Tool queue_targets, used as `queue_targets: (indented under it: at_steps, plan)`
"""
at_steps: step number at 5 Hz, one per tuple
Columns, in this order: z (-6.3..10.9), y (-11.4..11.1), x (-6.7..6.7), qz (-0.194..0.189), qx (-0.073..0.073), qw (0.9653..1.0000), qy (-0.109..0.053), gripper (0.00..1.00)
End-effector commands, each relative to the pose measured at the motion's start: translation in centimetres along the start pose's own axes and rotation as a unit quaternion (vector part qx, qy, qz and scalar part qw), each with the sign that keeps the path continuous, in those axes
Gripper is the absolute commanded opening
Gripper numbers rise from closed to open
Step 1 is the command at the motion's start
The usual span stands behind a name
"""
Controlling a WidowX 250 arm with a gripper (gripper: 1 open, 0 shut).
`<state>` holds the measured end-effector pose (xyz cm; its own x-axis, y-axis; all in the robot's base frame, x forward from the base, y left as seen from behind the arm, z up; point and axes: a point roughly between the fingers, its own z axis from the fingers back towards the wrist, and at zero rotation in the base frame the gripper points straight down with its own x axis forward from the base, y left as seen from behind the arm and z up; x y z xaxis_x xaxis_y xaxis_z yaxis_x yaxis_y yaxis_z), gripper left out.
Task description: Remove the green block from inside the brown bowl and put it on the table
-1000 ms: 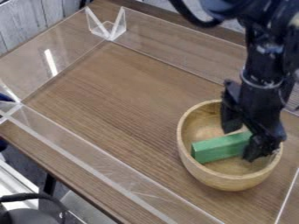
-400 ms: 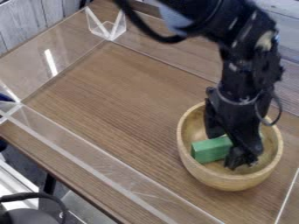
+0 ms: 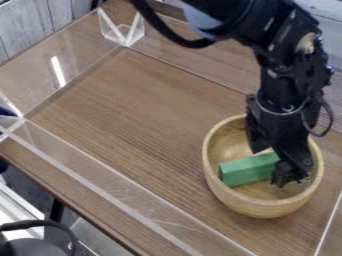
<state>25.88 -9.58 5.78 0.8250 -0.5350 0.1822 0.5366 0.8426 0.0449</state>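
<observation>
The green block (image 3: pixel 245 170) needs to come out of the brown bowl onto the table, so my gripper should next pick it up around its middle (image 3: pixel 270 162).
The green block (image 3: pixel 245 170) lies inside the brown bowl (image 3: pixel 222 188) at the table's front right, its long side running left to right. My black gripper (image 3: pixel 282 160) reaches down into the bowl over the block's right end. Its jaws stand open, one finger (image 3: pixel 290 172) beside the block's right end, and nothing is gripped. The arm hides the far right part of the bowl. The wood-grain table (image 3: pixel 134 110) stretches to the left.
Low clear acrylic walls (image 3: pixel 94 190) run along the table's edges. A clear acrylic corner bracket (image 3: pixel 120 28) stands at the far left corner. Bare tabletop lies to the left of the bowl.
The gripper dipped left over the block and then shifted back right and slightly up. The block has not moved and still lies in the bowl.
</observation>
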Motion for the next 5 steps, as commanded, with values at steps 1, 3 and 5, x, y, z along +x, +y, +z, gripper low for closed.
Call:
queue_targets:
  at_steps: [1, 3, 5]
  plan:
    - [2.04, 1.02, 1.40, -0.006, -0.001, 0.9997, -0.022, 1.00]
    - [1.42, 1.13, 1.11, -0.003, 0.004, 1.0000, 0.006, 1.00]
    - [1.18, 0.95, 0.96, 0.001, 0.018, 0.9997, 0.019, 1.00]
